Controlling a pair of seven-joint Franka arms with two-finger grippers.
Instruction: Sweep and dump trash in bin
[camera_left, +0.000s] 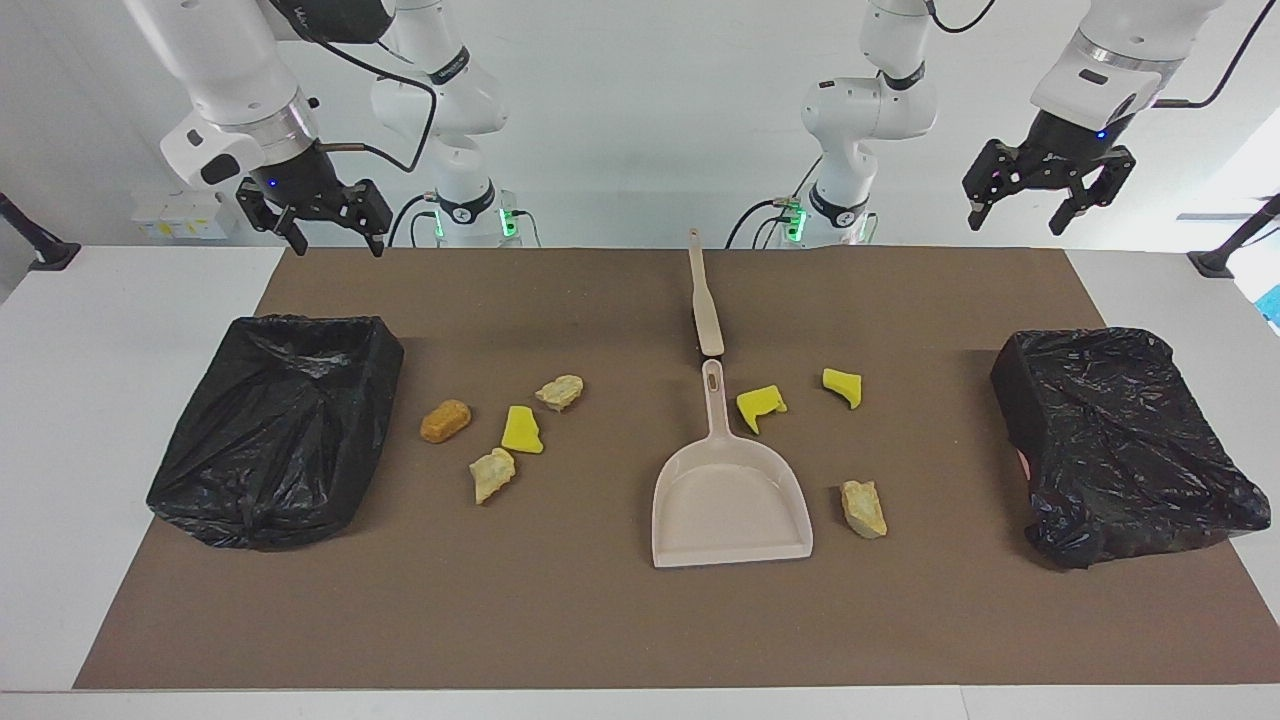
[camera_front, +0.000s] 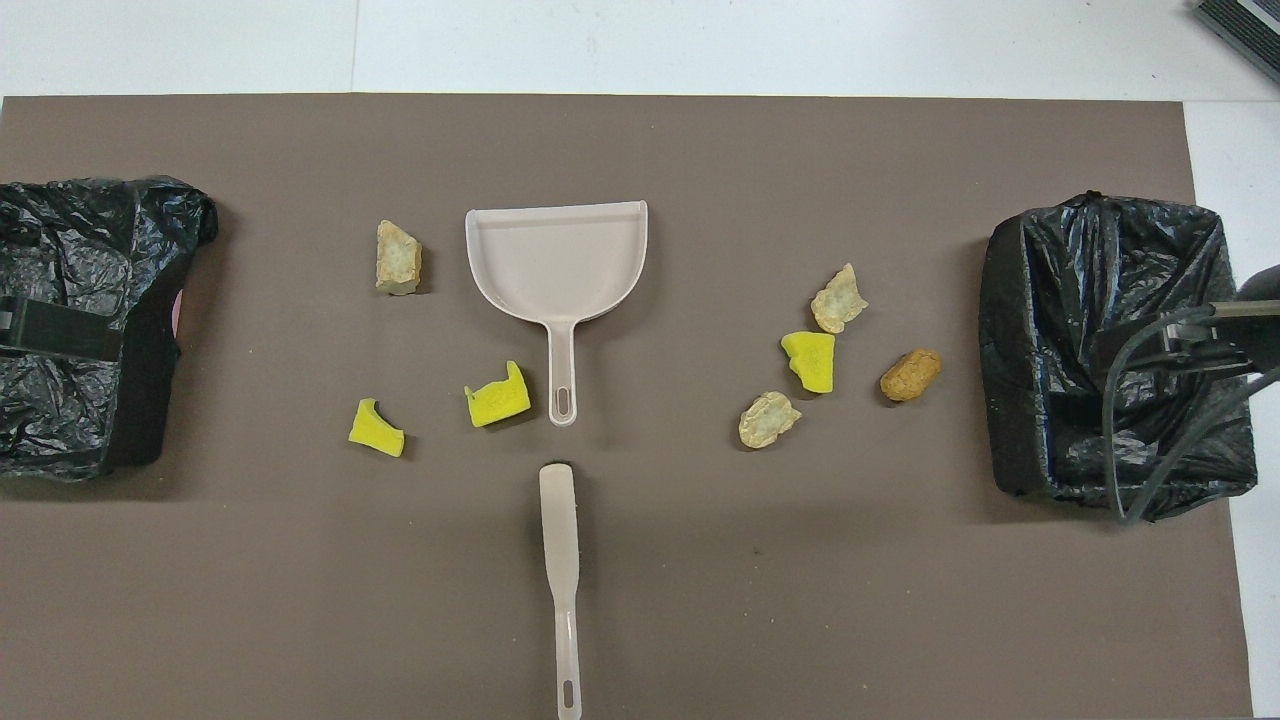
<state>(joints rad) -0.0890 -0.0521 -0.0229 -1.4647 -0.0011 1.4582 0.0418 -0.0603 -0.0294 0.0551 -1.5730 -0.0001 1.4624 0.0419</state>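
Observation:
I will next hold the beige dustpan by its narrow handle (camera_front: 561, 373) with my right gripper, because the dustpan's broad pan is far wider than my fingers.
The trash is seven small lumps on the brown mat (camera_left: 600, 620). Toward the right arm's end lie an orange-brown nugget (camera_left: 445, 421), a yellow wedge (camera_left: 521, 431) and two tan chunks (camera_left: 559, 392) (camera_left: 492, 474). Toward the left arm's end lie two yellow wedges (camera_left: 760, 405) (camera_left: 842, 387) and a tan chunk (camera_left: 863, 508). The beige dustpan (camera_left: 730, 500) (camera_front: 557, 255) lies mid-mat with its handle toward the robots. A beige brush (camera_left: 703, 300) (camera_front: 560, 560) lies nearer the robots, in line with it. My right gripper (camera_left: 335, 238) and left gripper (camera_left: 1018, 222) hang open and empty, high over the mat's two ends.
A bin lined with a black bag (camera_left: 250, 500) (camera_front: 1120, 440) stands at the right arm's end of the mat. A second black-bagged bin (camera_left: 1130, 480) (camera_front: 80, 400) stands at the left arm's end. White table (camera_left: 100, 400) surrounds the mat.

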